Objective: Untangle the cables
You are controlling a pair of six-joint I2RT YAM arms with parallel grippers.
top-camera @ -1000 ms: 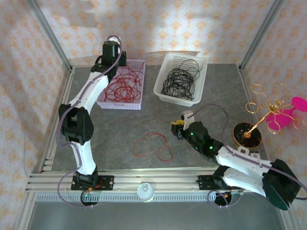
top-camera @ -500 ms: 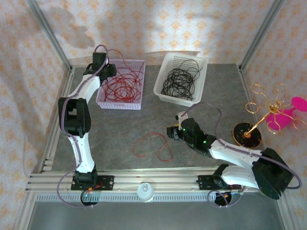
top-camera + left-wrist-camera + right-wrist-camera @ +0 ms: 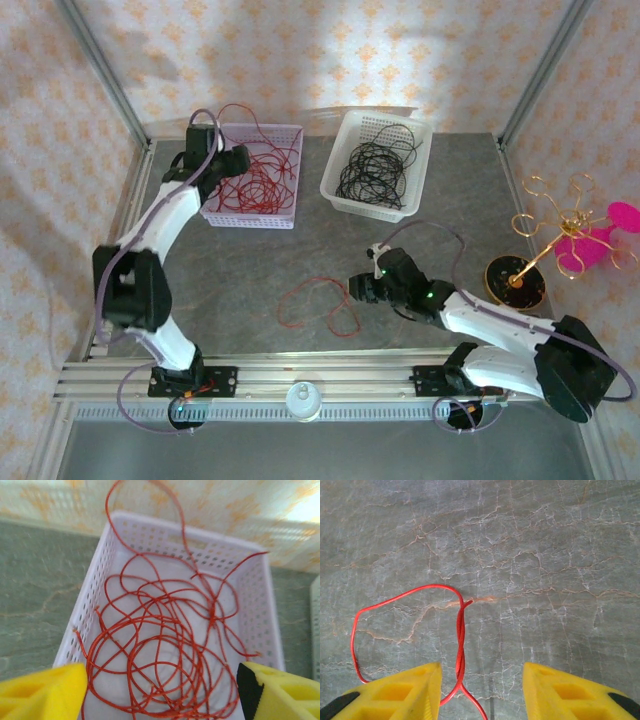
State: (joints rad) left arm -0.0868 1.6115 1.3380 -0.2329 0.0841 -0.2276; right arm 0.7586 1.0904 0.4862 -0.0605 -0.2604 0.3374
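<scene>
My left gripper grabs the loop's side away from the twist next, which leaves my right gripper to untangle the loose red cable.
A loose red cable (image 3: 318, 303) lies looped on the grey table; its twisted end (image 3: 461, 640) lies below and beyond the yellow fingers of my right gripper (image 3: 481, 690), which is open at the loop's right side (image 3: 362, 288). Several red cables (image 3: 258, 180) are piled in the lilac basket (image 3: 291, 216). My left gripper (image 3: 228, 165) hovers open over that basket's left end, with the red tangle (image 3: 170, 645) below its yellow fingers (image 3: 45, 692) and nothing held. Black cables (image 3: 372, 172) fill the white basket (image 3: 335, 190).
A gold wire stand on a black base (image 3: 515, 280) with a pink piece (image 3: 590, 245) stands at the right edge. Aluminium frame posts and patterned walls close in the table. Bare table lies between the baskets and the loose cable.
My left arm has swung from high over the lilac basket down to its left end. My right gripper has slid left toward the loose red cable.
</scene>
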